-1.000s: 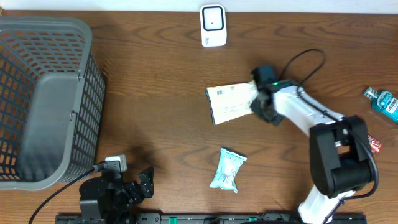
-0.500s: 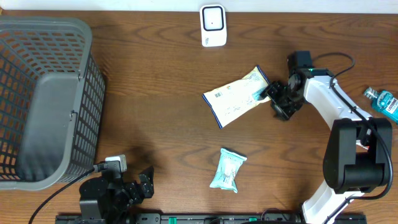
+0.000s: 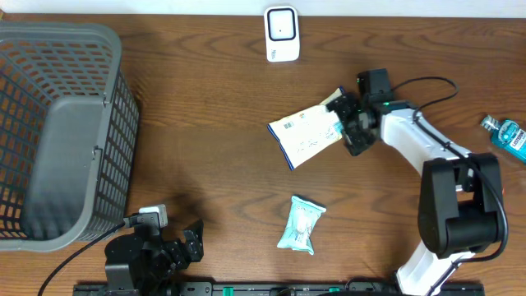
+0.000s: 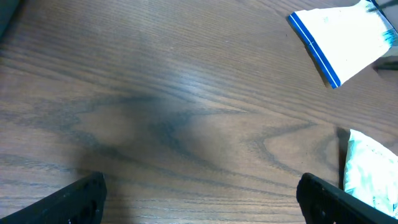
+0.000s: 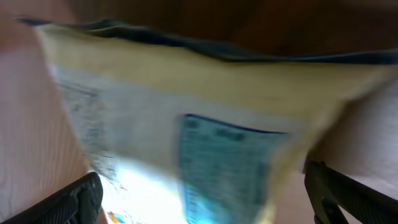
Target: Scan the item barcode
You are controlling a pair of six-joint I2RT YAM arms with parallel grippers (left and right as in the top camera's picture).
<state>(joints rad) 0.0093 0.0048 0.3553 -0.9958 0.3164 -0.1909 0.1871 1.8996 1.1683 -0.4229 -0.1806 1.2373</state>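
Note:
The right gripper grabs the white packet across its teal-printed end point(image 3: 337, 124) next. This leaves the rest uncovered to present to the scanner point(image 3: 281, 34).
The item, a flat white packet point(image 3: 304, 136) with a blue edge, lies tilted on the table below the white scanner point(image 3: 281, 34). My right gripper point(image 3: 343, 123) is at the packet's right end, open. In the right wrist view the blurred packet point(image 5: 186, 124) fills the frame between the gripper's point(image 5: 208, 199) wide-spread fingers point(image 5: 71, 199). No barcode can be made out. My left gripper point(image 3: 156, 249) rests open at the table's front left. Its wrist view shows bare wood between the gripper's point(image 4: 202, 199) fingers, with the packet point(image 4: 342, 40) far off.
A second, crumpled pale-blue packet point(image 3: 302, 224) lies near the front centre, also in the left wrist view as a packet point(image 4: 370, 177). A grey wire basket point(image 3: 57, 123) fills the left side. A blue mouthwash bottle point(image 3: 505, 136) lies at the right edge.
The right gripper let go of the packet, pulled away to the right, then came back to the packet's right end with its jaws wide. The packet now lies tilted. The left arm stayed still.

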